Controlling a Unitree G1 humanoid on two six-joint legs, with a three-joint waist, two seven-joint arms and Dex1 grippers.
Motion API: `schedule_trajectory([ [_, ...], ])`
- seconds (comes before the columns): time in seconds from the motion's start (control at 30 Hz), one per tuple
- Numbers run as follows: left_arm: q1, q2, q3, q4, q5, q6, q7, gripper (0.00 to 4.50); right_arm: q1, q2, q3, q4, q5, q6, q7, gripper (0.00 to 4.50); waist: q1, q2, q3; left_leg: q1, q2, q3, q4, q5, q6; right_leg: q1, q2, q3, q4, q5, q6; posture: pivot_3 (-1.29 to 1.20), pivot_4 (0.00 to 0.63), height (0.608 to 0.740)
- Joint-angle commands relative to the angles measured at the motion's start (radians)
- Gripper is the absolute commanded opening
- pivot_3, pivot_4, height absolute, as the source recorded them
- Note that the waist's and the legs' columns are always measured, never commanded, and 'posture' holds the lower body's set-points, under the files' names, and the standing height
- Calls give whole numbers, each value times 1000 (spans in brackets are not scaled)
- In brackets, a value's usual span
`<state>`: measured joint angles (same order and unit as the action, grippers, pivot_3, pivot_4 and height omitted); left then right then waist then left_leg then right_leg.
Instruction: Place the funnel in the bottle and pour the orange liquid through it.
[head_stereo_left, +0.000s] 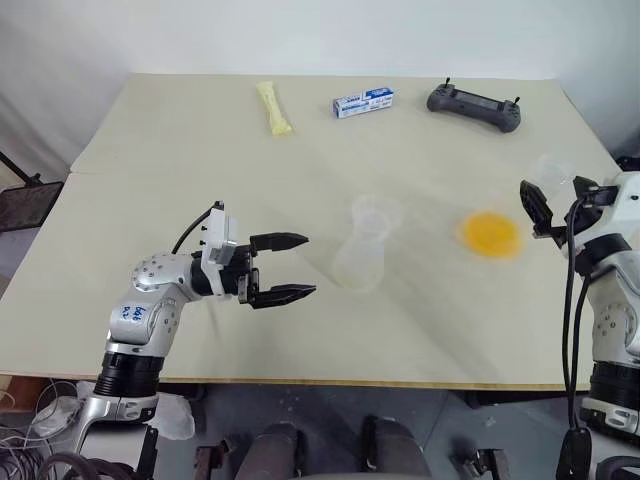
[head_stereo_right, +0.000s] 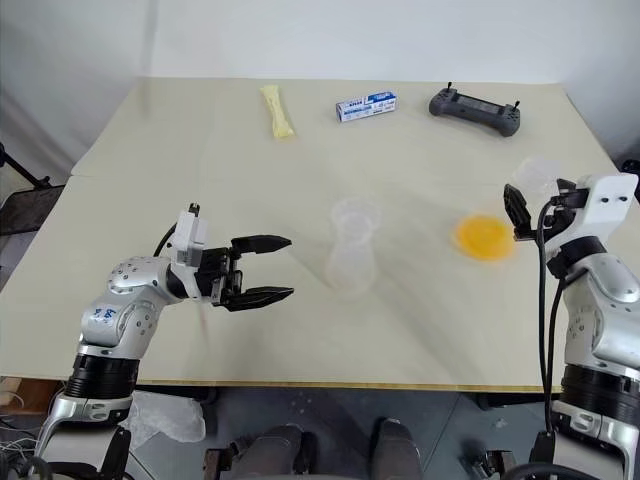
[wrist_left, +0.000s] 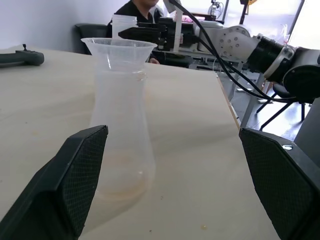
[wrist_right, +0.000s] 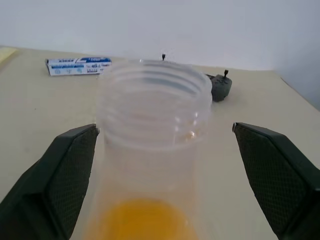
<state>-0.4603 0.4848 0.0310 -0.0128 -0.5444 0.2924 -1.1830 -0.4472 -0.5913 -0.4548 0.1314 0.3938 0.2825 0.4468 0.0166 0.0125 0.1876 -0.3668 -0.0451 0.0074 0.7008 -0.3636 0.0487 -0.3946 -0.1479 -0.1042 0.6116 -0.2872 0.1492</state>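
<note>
The right gripper should close on the flask, because its fingers reach around the threaded neck (wrist_right: 154, 110). Closing now would hold the flask with orange liquid.
The bottle (head_stereo_left: 358, 262), a clear conical flask, stands upright mid-table with the see-through funnel (wrist_left: 120, 47) seated in its neck. My left gripper (head_stereo_left: 285, 268) is open, level and pointing at the bottle from its left, a short gap away. The orange liquid (head_stereo_left: 490, 234) lies in the bottom of a larger clear flask (wrist_right: 152, 115) at the right. My right gripper (head_stereo_left: 535, 205) is open, with a finger on either side of that flask's threaded neck, not closed on it.
Along the far edge lie a yellow packet (head_stereo_left: 275, 108), a blue-and-white box (head_stereo_left: 363, 102) and a dark controller (head_stereo_left: 474, 106). A person (wrist_left: 145, 7) sits beyond the table's right side. The table's near edge (head_stereo_left: 330, 381) runs just below my left arm.
</note>
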Motion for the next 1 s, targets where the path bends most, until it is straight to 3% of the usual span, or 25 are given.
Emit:
schedule_trajectory([
  [0.03, -19, -2, 13, -24, -20, -8, 5, 4490, -37, -26, 3, 32, -10, -42, 12, 4310, 0, 0, 0, 0, 0, 0, 0, 0, 0, 0, 0, 0, 0, 0, 0, 0, 150, 740],
  [0.13, -27, -4, 10, -12, -16, -12, 4, 4500, -56, -24, 8, 44, -5, -37, 10, 3718, 0, 0, 0, 0, 0, 0, 0, 0, 0, 0, 0, 0, 0, 0, 0, 0, 150, 740],
  [0.27, -40, -9, 6, 13, -10, -24, -5, 4500, -61, -19, 4, 19, 1, -39, 4, 2424, -1, 0, 0, -1, 0, 0, 0, 0, 0, 0, 0, 0, 0, 0, 0, 0, 150, 740],
  [0.4, -68, -18, -2, 58, -3, -45, -24, 4500, -49, -16, 6, -82, 15, -8, -14, 2423, -1, 1, 1, -1, 0, 0, 0, 0, 0, 0, 0, 0, -1, 0, 0, 0, 150, 740],
  [0.7, -193, -46, -16, 278, 40, -146, -106, 4500, -7, -38, 155, -555, -68, 168, -110, 2423, -4, 1, 1, -2, 0, 0, 0, 0, 0, -2, 0, -1, 0, 0, 0, 0, 150, 740],
  [0.87, -261, -50, -21, 419, 67, -201, -173, 4500, -53, -118, 371, -732, -263, 254, -136, 2423, 1, 1, 1, -2, -1, 0, 0, 0, 0, -2, 0, -1, -1, 0, 0, 0, 150, 740],
  [1.0, -308, -70, -22, 503, 90, -249, -202, 4500, -82, -142, 493, -764, -392, 254, -130, 2423, 4, 1, 1, -3, -1, 0, 0, 0, 0, -3, 0, -1, -1, 0, 0, 0, 150, 740],
])
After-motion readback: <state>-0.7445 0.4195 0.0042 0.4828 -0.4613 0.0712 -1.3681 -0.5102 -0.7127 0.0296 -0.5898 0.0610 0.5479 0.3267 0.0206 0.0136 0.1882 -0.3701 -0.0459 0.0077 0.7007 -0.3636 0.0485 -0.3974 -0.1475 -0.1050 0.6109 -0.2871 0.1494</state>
